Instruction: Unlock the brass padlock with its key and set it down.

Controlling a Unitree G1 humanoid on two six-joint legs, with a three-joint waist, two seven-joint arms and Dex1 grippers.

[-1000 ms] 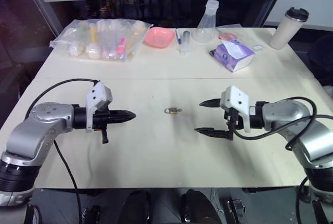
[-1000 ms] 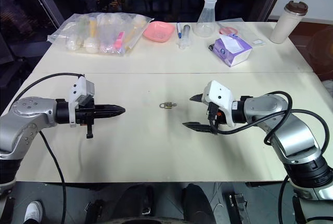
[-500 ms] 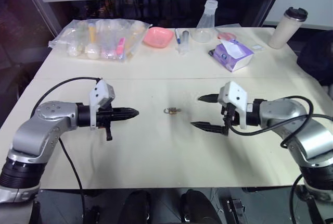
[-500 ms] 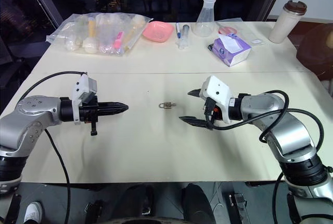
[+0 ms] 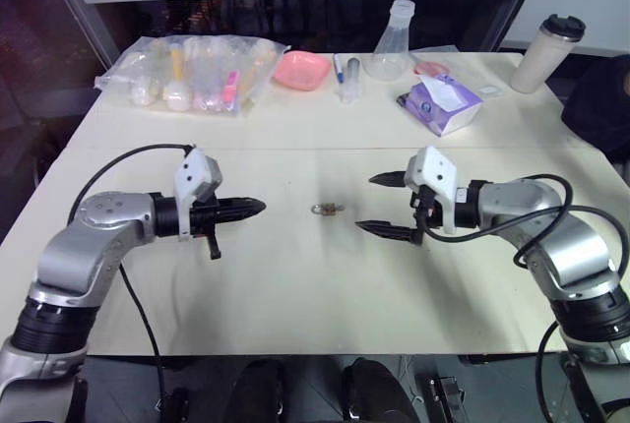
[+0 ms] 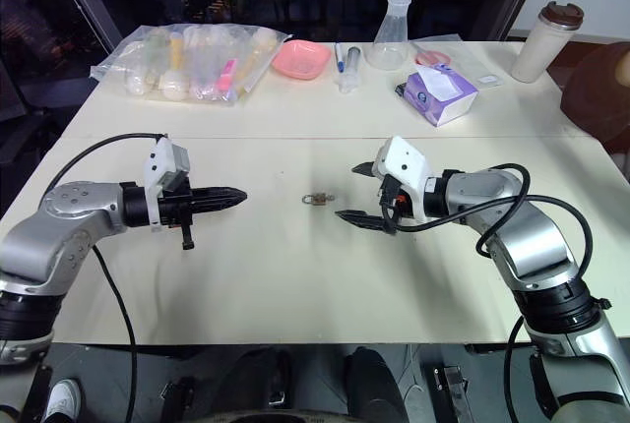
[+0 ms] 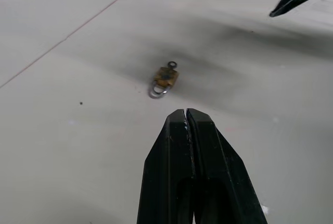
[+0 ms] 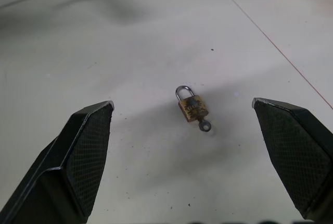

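Note:
The shackle (image 5: 317, 210) curves in a thin round loop. Next, my left gripper should grab the brass padlock by its flat-sided body (image 5: 329, 210), between the shackle and the key.
The brass padlock (image 5: 325, 210) lies flat on the cream table's middle, silvery shackle (image 8: 182, 91) at one end. Its key (image 8: 205, 125) sticks out of the base at the other end. My left gripper (image 5: 258, 207) hovers a short way to the padlock's left, pointing at it, its black fingers (image 7: 179, 135) pressed together and holding nothing. My right gripper (image 5: 367, 203) hovers just right of the padlock, jaws wide apart and empty. In the right wrist view the padlock (image 8: 192, 107) lies on the table between the two fingertips, untouched.
Along the far edge stand a clear bag of bottles (image 5: 197, 74), a pink dish (image 5: 300, 69), a syringe (image 5: 345, 74), a glass flask (image 5: 391, 44), a purple box (image 5: 443, 103) and a lidded cup (image 5: 549, 54). A seam (image 5: 295, 148) crosses the table behind the padlock.
My right gripper has edged a little toward the padlock, still wide open. The left gripper stays shut, about where it was. The padlock has not moved.

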